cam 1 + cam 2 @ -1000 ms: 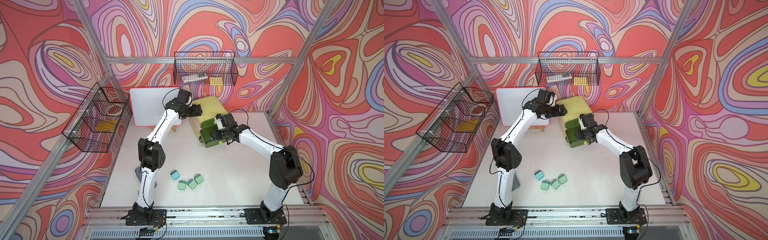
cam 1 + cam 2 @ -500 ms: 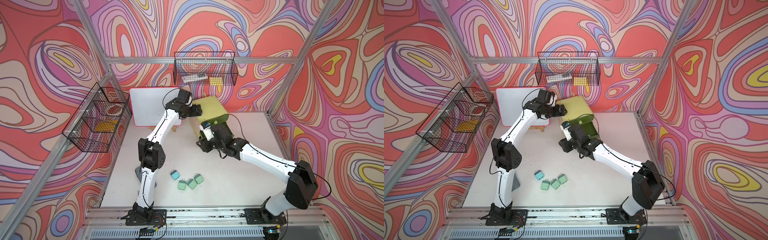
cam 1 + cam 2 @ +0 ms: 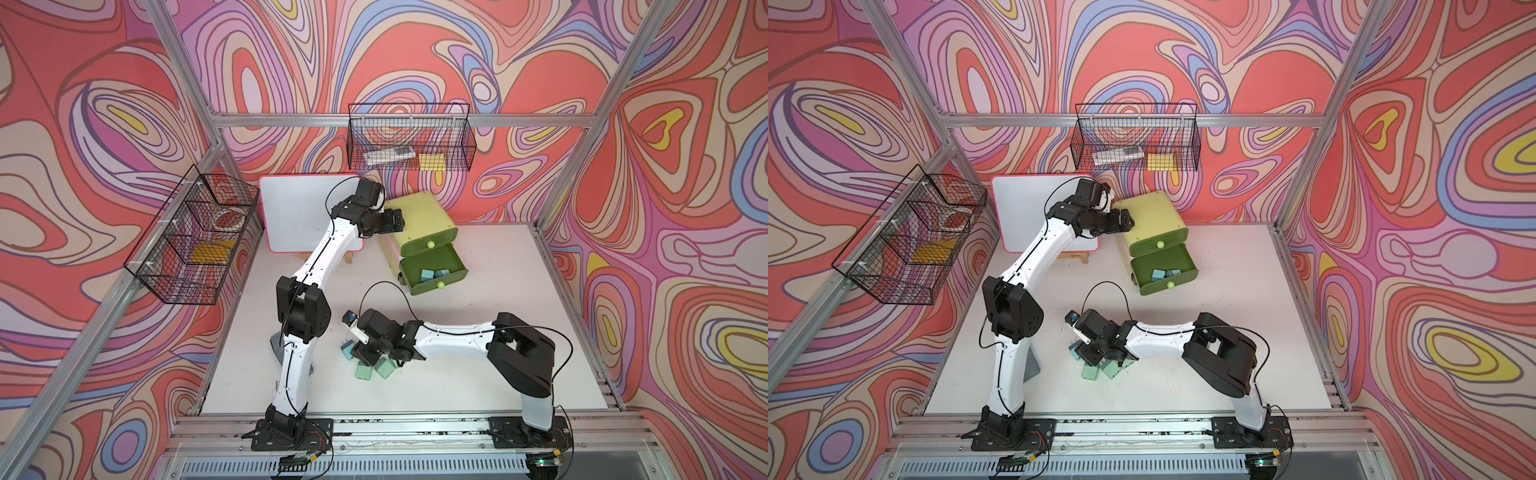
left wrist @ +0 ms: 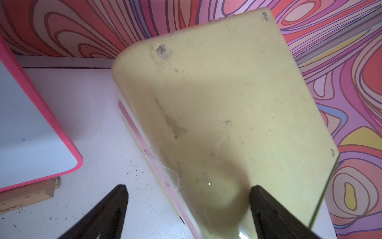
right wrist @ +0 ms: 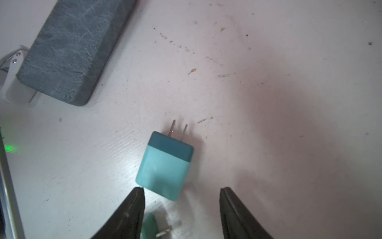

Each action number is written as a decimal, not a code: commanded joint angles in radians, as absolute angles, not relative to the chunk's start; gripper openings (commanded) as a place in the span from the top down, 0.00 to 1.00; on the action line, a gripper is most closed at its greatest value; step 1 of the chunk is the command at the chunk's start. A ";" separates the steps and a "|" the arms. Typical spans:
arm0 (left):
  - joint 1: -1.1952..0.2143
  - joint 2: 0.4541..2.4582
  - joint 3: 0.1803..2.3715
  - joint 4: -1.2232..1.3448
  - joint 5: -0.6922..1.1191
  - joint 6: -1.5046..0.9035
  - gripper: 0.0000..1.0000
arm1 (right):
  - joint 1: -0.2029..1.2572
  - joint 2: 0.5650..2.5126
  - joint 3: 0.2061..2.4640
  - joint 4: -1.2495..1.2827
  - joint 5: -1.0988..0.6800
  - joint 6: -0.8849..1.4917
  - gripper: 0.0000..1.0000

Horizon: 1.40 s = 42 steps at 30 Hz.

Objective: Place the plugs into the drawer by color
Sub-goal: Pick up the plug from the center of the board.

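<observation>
My right gripper grabs the light blue plug by the opposite sides of its body next, prongs pointing ahead, to place it into the drawer.
The drawer chest stands at the back of the table. One drawer is pulled out, with light blue plugs inside it. My left gripper is open at the chest's top corner, one finger over the table and one over the top panel. My right gripper hangs open over the loose plugs at the front. A light blue plug lies flat just beyond its tips. Mint green plugs lie beside it.
A pink-framed whiteboard leans on a wooden stand left of the chest. Black wire baskets hang on the back wall and the left wall. A grey block lies by my left arm's base.
My right arm has swung from the chest's drawer down to the loose plugs at the front, its jaws a little wider. The pulled-out drawer now shows. My left arm has not moved.
</observation>
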<state>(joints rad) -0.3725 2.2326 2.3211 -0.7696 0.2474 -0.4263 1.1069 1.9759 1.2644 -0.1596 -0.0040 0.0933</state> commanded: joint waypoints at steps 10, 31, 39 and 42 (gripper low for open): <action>-0.374 2.216 2.281 -0.810 0.217 -0.411 0.09 | 1.127 2.128 1.433 -0.225 0.059 0.129 0.31; -0.379 2.217 2.276 -0.810 0.218 -0.408 0.09 | 1.042 1.818 1.254 -0.223 0.195 0.195 0.62; -0.380 2.211 2.278 -0.806 0.223 -0.409 0.09 | 0.869 1.502 1.132 -0.298 0.292 0.157 0.61; -0.380 2.213 2.276 -0.805 0.218 -0.408 0.09 | 0.768 1.466 1.120 -0.284 0.277 0.121 0.61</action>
